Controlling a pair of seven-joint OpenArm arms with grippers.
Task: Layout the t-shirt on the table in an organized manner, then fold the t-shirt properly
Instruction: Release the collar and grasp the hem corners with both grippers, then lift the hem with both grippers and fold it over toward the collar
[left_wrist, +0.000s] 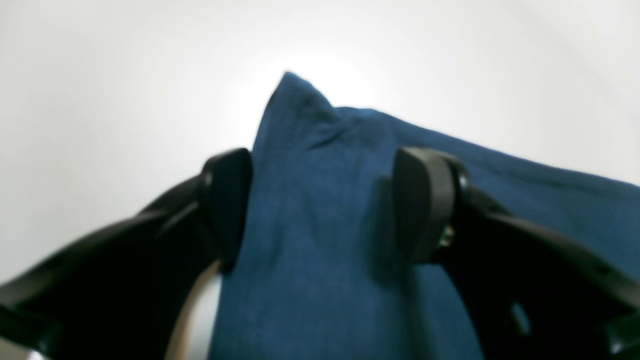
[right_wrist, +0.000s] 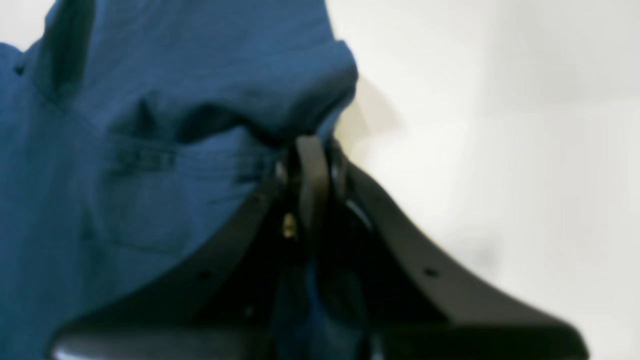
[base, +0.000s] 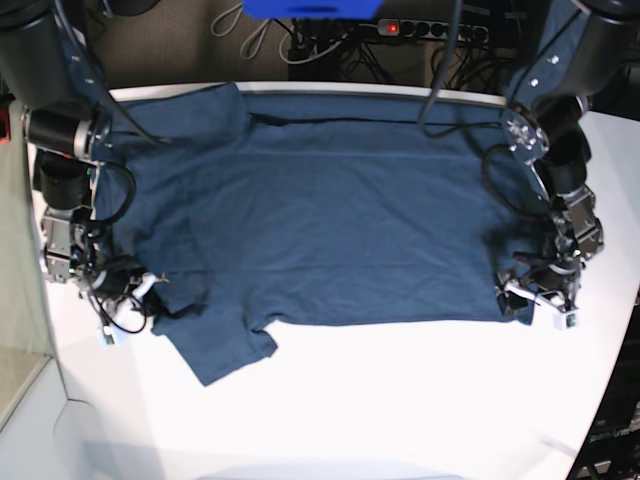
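Note:
My left gripper should close on the t-shirt now, because both fingers reach down to the height of the cloth, on either side of the t-shirt's front corner (left_wrist: 318, 168) at its side edge (left_wrist: 258, 139).
The dark navy t-shirt (base: 330, 210) lies spread flat across the white table (base: 380, 400), with one sleeve sticking out toward the front left. In the base view my right gripper (base: 150, 300) sits at the shirt's front-left edge near that sleeve. The right wrist view shows this gripper (right_wrist: 311, 150) shut on a bunched fold of the t-shirt (right_wrist: 125, 175). My left gripper (base: 522, 297) is at the shirt's front-right corner. Its black fingers (left_wrist: 227, 200) stand wide apart around the left gripper (left_wrist: 325, 205) midpoint, open, with the t-shirt (left_wrist: 320, 280) corner lying loose between them.
Behind the table's far edge are a power strip (base: 430, 28), cables and a blue object (base: 310, 8). The table's curved edge (base: 612, 380) runs down the right. Both arm bases (base: 60, 130) stand at the back corners. Bare white table (left_wrist: 100, 100) surrounds the shirt.

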